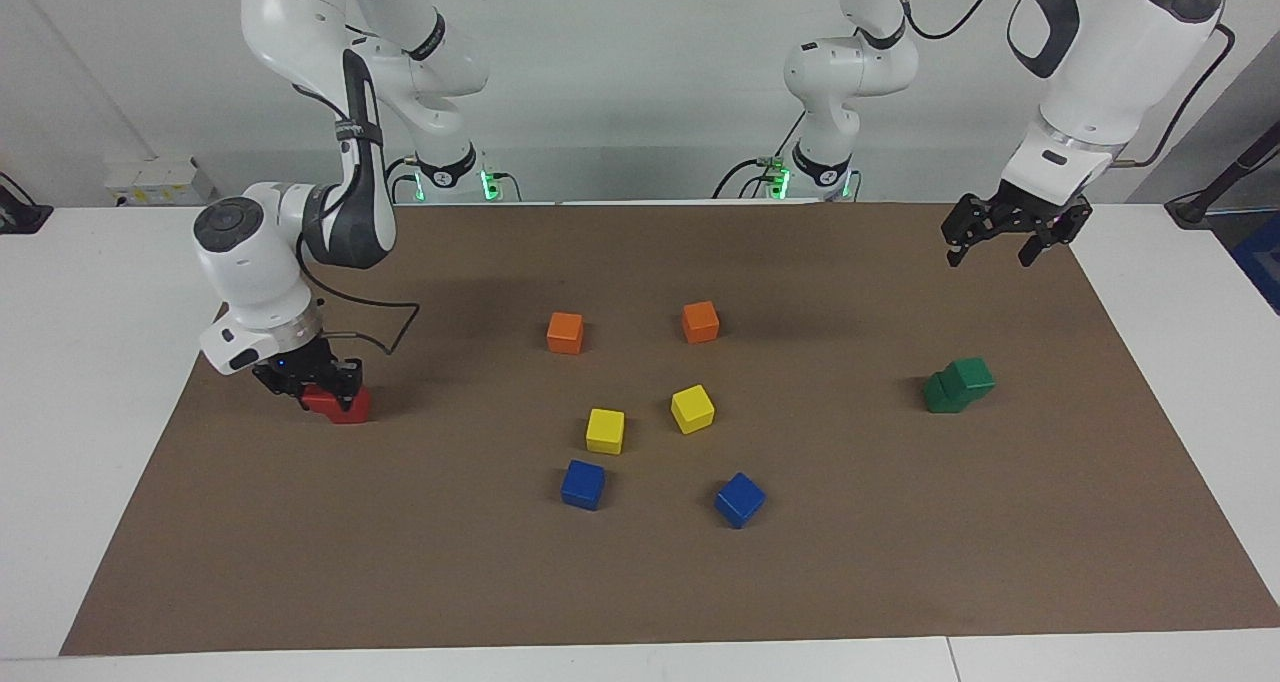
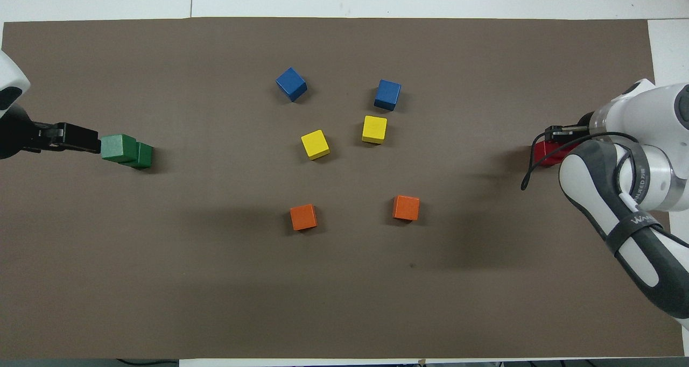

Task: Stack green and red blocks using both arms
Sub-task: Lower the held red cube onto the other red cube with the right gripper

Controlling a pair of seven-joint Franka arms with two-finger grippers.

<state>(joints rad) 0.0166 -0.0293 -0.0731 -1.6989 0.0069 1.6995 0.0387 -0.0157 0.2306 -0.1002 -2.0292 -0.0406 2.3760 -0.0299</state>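
Observation:
I should open my right gripper, because the upper red block point(image 2: 557, 150) is over the lower red block point(image 2: 540, 154) in the overhead view, so the upper block would stay standing there.
Two green blocks are stacked toward the left arm's end of the mat, the upper one point(image 1: 970, 376) sitting skewed on the lower one point(image 1: 938, 394); the stack also shows in the overhead view point(image 2: 119, 147). My left gripper point(image 1: 1008, 248) is open and empty, raised in the air clear of that stack; it also shows in the overhead view point(image 2: 86, 140). My right gripper point(image 1: 312, 380) is low at the right arm's end of the mat, shut on a red block point(image 1: 347, 405) point(image 2: 545, 153). I cannot tell the two red blocks apart under the fingers.
In the middle of the brown mat point(image 1: 900, 562) lie two orange cubes point(image 1: 565, 332) point(image 1: 700, 321), two yellow cubes point(image 1: 605, 430) point(image 1: 692, 408) and two blue cubes point(image 1: 583, 484) point(image 1: 739, 499). A black cable point(image 1: 385, 327) hangs by the right wrist.

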